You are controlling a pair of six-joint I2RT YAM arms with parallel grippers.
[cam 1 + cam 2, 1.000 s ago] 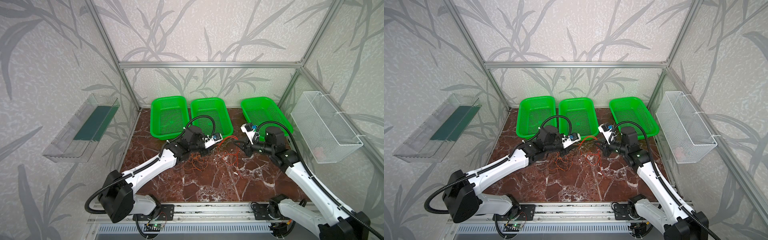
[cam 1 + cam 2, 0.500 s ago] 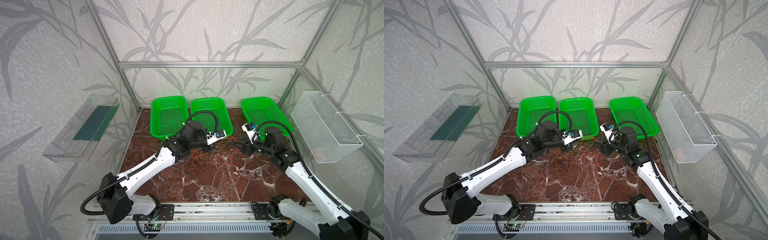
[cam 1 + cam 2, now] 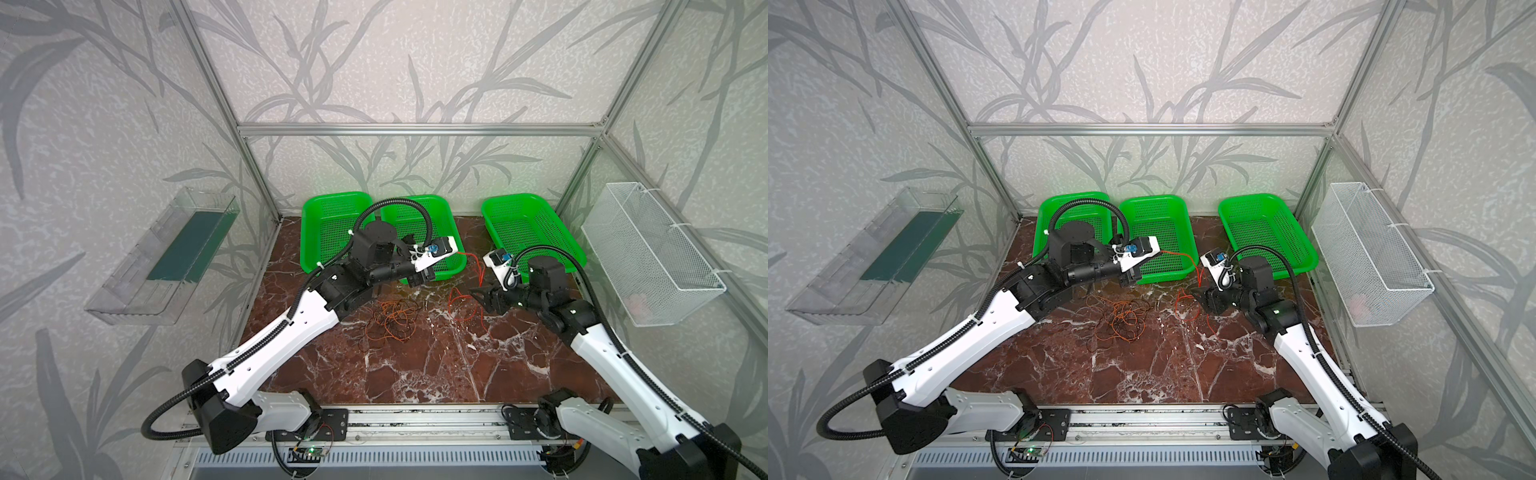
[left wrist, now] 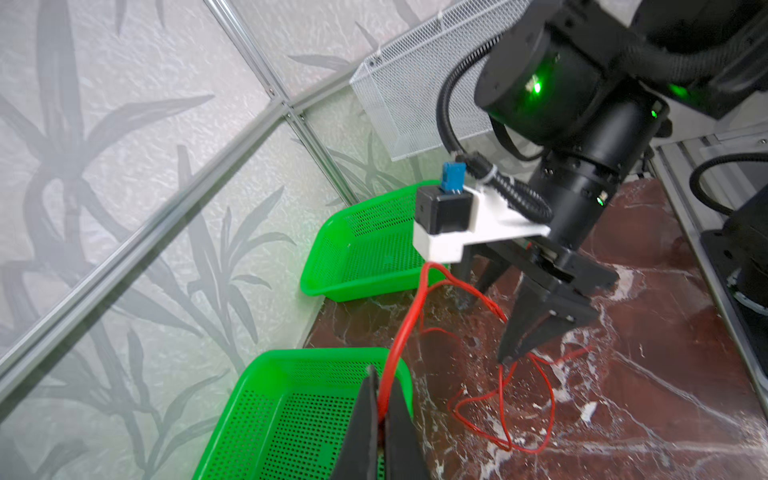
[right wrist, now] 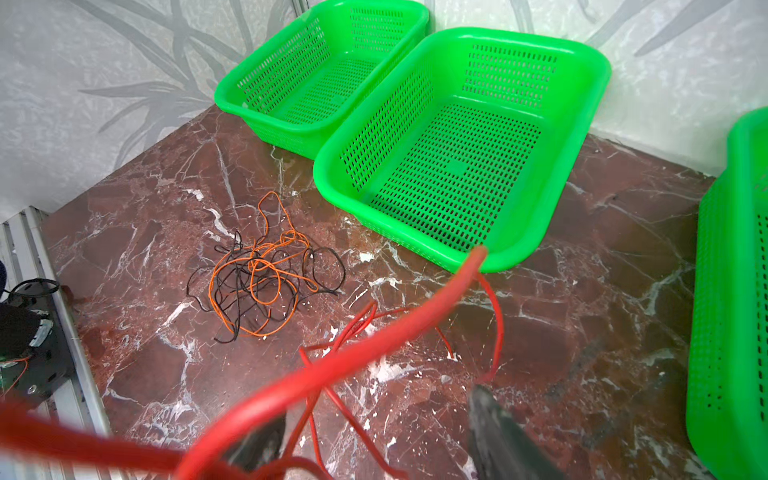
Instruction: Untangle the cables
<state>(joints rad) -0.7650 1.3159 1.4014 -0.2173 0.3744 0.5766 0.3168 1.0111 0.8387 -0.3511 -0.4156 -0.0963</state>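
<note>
My right gripper grabs the loose looped parts of the red cable [image 3: 457,303] [image 5: 348,329] next, away from my left gripper's hold, to untangle the cable.
The cables lie in two groups. An orange and black tangle [image 3: 392,320] [image 5: 262,282] sits on the marble in front of the middle basket. A red cable [image 4: 415,307] [image 3: 457,303] runs from my left gripper [image 4: 384,376], which is shut on it above the front of the middle green basket [image 4: 266,374], down to loose loops on the marble. My right gripper [image 3: 478,298] [image 5: 374,415] stands open, low over those red loops. Red strands cross the gap between its fingers [image 5: 494,419] without being clamped.
Three green baskets [image 3: 328,203] [image 3: 440,203] [image 3: 519,199] line the back wall. A white wire basket [image 3: 648,253] hangs on the right wall and a clear tray [image 3: 166,257] on the left wall. An aluminium rail [image 3: 415,415] borders the front edge.
My left gripper has shut on the red cable and moved back and right, over the middle basket. My right gripper has opened and let go of the red cable.
</note>
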